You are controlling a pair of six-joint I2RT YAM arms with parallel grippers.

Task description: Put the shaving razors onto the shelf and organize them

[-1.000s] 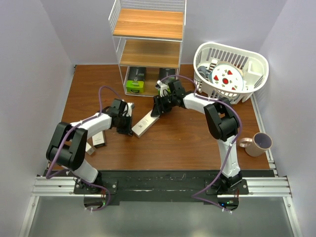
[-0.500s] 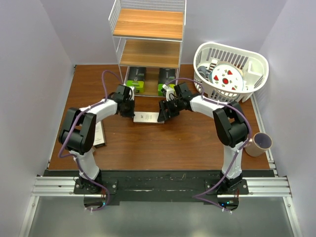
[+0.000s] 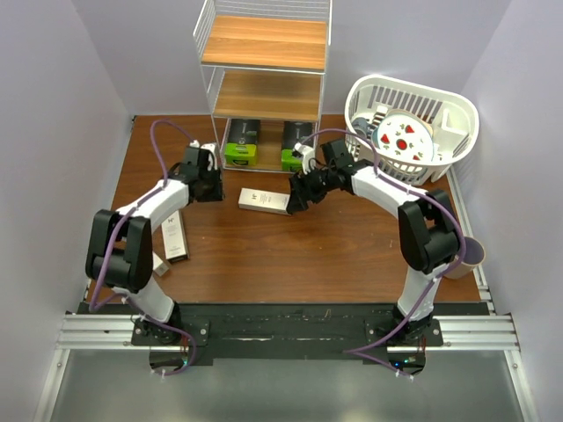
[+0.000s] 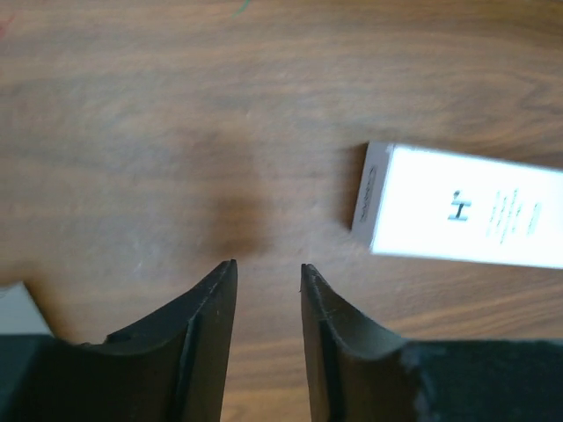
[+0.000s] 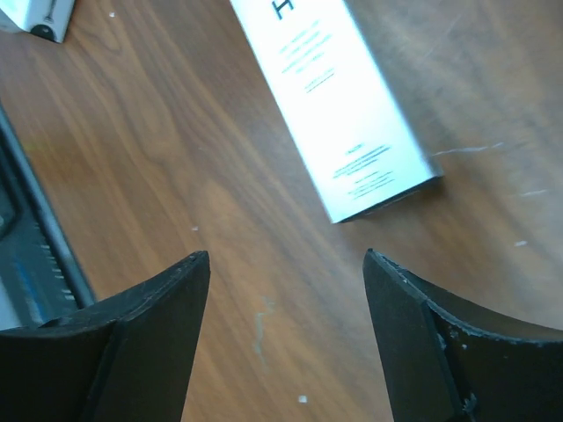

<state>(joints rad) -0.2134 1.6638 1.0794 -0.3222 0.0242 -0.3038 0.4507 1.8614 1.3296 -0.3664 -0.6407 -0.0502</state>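
Observation:
My right gripper picks up the white carton by its small-print end (image 3: pixel 279 203) next, which leaves the carton's other end free to enter the shelf (image 3: pixel 266 42).
A slim white carton of shaving razors (image 3: pixel 265 201) lies flat on the table between my two grippers, touching neither. My left gripper (image 3: pixel 214 186) sits just left of it, jaws a little open and empty (image 4: pixel 268 265); the carton's end (image 4: pixel 466 207) shows up and to the right of its fingertips. My right gripper (image 3: pixel 296 197) stands at the carton's right end, wide open (image 5: pixel 285 255), with the carton (image 5: pixel 334 114) beyond its tips. Two black packs with lime-green ends (image 3: pixel 241 146) (image 3: pixel 295 150) rest on the lowest tier of the shelf (image 3: pixel 266 42). Two more cartons (image 3: pixel 174 236) (image 3: pixel 160 264) lie by the left arm.
A white slatted basket (image 3: pixel 457 123) holding a plate and other items stands at the back right. A purple-rimmed cup (image 3: pixel 471 255) sits near the right edge, partly behind the right arm. The shelf's two upper wooden tiers hold nothing.
My left gripper has opened and drawn back to the left. The carton has turned from diagonal to lying crosswise. The right gripper has opened wider.

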